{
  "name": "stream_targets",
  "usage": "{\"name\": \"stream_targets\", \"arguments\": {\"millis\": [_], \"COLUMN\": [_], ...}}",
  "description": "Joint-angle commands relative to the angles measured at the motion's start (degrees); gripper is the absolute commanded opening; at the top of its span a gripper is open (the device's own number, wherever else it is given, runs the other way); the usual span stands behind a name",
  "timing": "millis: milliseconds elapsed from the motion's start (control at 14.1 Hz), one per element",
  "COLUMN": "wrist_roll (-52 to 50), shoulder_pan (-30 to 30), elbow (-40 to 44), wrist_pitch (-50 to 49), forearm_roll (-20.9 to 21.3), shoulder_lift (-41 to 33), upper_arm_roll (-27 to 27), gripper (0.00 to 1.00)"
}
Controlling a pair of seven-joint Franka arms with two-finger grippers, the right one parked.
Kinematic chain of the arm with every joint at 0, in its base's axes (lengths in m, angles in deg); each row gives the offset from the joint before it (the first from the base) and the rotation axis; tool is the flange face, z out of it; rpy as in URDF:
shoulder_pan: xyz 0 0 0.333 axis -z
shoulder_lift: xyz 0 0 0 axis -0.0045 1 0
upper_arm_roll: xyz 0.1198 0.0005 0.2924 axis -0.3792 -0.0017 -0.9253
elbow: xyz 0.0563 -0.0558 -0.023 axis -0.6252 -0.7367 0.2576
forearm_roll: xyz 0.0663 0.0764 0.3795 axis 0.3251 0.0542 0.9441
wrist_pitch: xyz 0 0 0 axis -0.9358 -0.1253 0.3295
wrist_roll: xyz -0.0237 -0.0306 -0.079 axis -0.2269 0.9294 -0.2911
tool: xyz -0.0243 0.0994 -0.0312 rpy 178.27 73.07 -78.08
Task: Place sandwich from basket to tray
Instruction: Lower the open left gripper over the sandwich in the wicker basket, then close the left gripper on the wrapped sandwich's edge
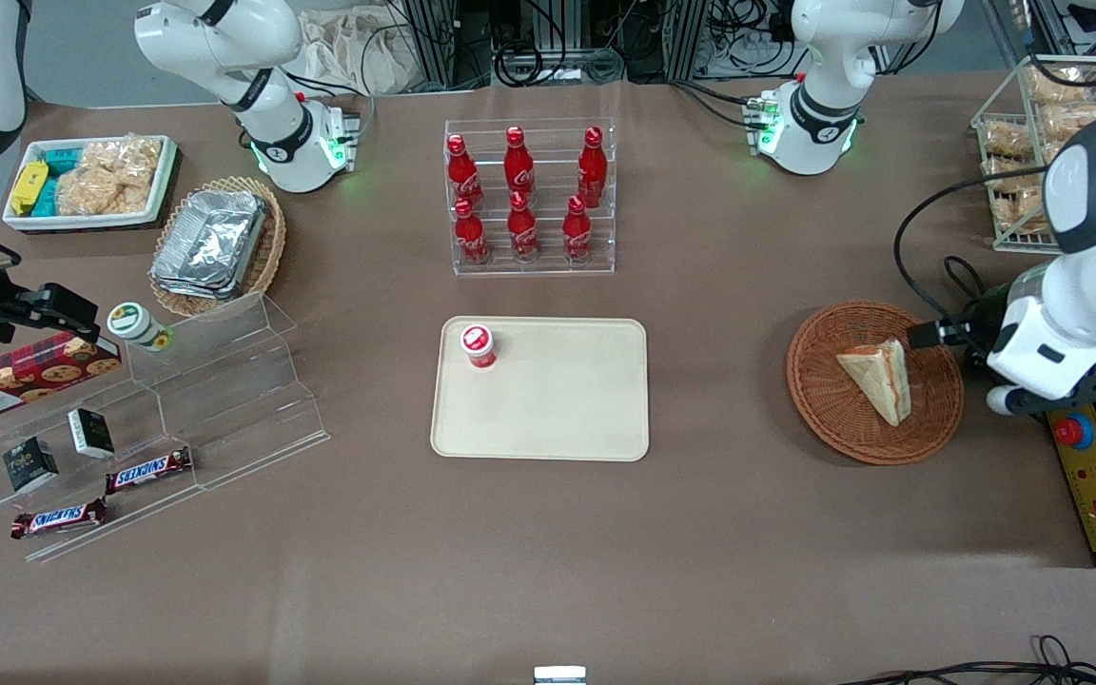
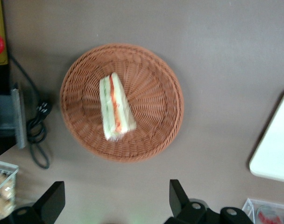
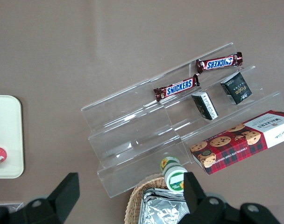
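Observation:
The sandwich is long along its red filling but thin across it. My gripper should grab the flat bread sides of the sandwich next.
The sandwich, a pale bread wedge with red, orange and green filling, lies in the round reddish-brown wicker basket toward the working arm's end of the table. The beige tray lies flat at the table's middle, with a red-capped bottle standing on it. In the left wrist view the sandwich lies in the basket, and a corner of the tray shows. My gripper is open and empty. It hangs high above the table just outside the basket's rim, with its fingers spread wide.
A clear rack of red cola bottles stands farther from the front camera than the tray. A wire rack basket of snacks, a yellow control box and a black cable lie near the working arm. Acrylic steps stand toward the parked arm's end.

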Motion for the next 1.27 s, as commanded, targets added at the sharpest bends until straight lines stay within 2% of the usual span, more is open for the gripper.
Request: {"name": "stream_targets", "arguments": {"millis": [0,141,707,1202], "wrist_roll": [-1.6,-2.4,-4.2,-4.5], "shoulder_pan": [-1.9,-3.2,-5.2,-5.4], "elbow": [-9.6,-14.9,-29.4,-30.4], "wrist_pitch": [9.9,18.0,38.1,39.9], "forearm_roll": [-1.7,-2.1,-1.8,-2.0], "shoulder_lift": [-0.8,-0.4,1.4,4.7], "upper_arm_roll": [0.0,0.0,-0.3,-0.4], "gripper": [1.0,1.0,1.0,0.98]}}
